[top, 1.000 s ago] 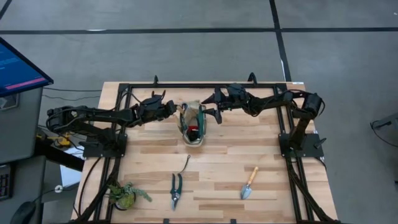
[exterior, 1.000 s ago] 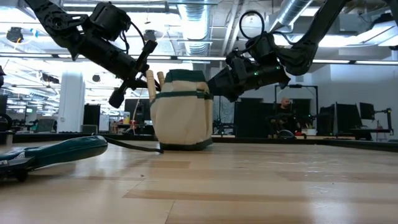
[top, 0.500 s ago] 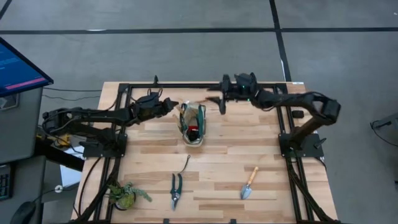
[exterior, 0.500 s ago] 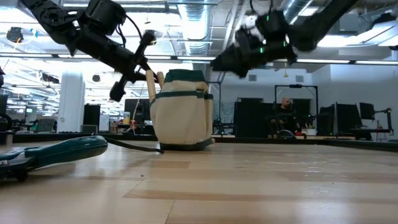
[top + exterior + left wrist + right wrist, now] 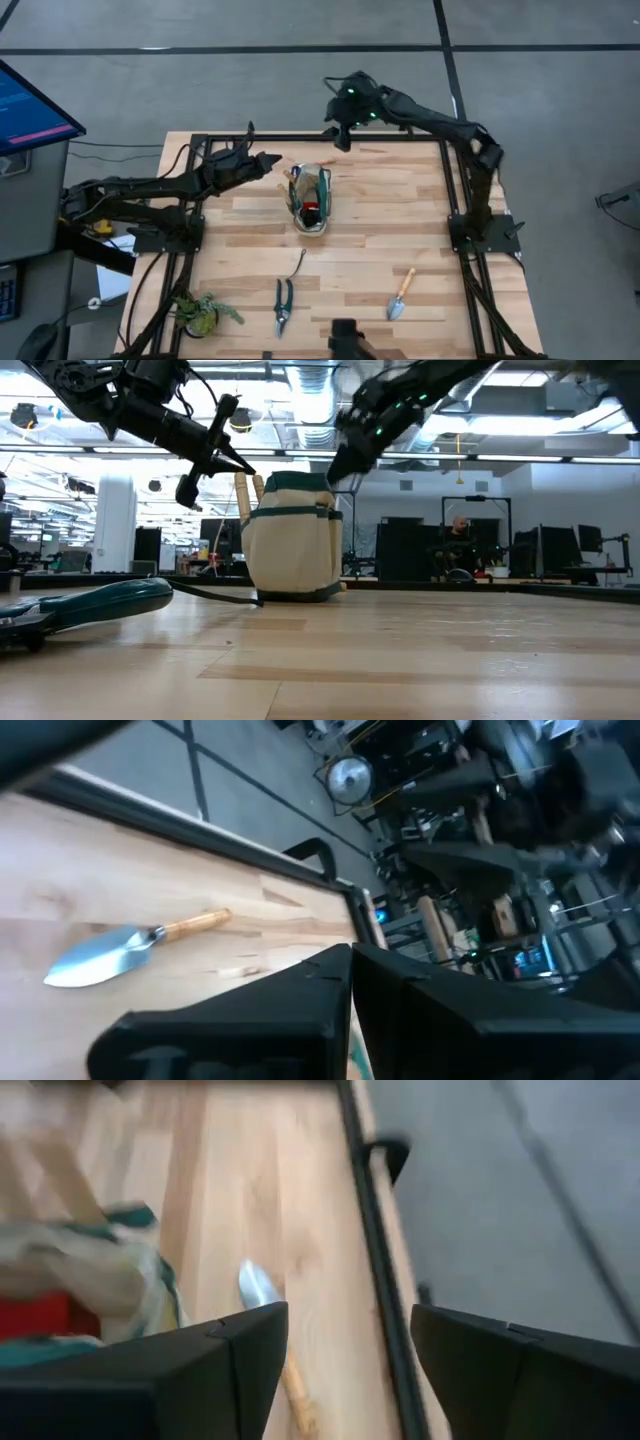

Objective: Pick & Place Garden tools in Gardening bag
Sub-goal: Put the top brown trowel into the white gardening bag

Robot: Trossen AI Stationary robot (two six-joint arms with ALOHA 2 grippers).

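My left gripper needs to grab the trowel point(image 5: 298, 1398) by its blade end next, so that my right gripper can take it and put it in the gardening bag point(image 5: 70, 1300).
The cream gardening bag point(image 5: 310, 200) with green trim stands upright on its base mid-table, and shows in the low view point(image 5: 292, 540) too. Wooden handles point(image 5: 241, 495) and a red piece point(image 5: 312, 210) stick out of its mouth. A wooden-handled trowel point(image 5: 400, 293) and pruning shears point(image 5: 283, 304) with a thin wrist strap point(image 5: 298, 265) lie flat near the table's near edge. My left gripper point(image 5: 270, 160) is shut and empty, in the air left of the bag's top. My right gripper point(image 5: 338, 128) is open and empty, raised high beyond the bag's far side.
A leafy plant clump point(image 5: 205, 312) sits at the near left corner. A black frame rail point(image 5: 320, 137) runs around the table's edges. A dark object point(image 5: 345, 340) stands at the near edge. Bare wood lies right of the bag.
My right gripper has risen from beside the bag's right side and gone up and toward the far edge, turning as it went. My left gripper has drawn back a little from the bag toward the table's left and risen slightly. The bag has kept still.
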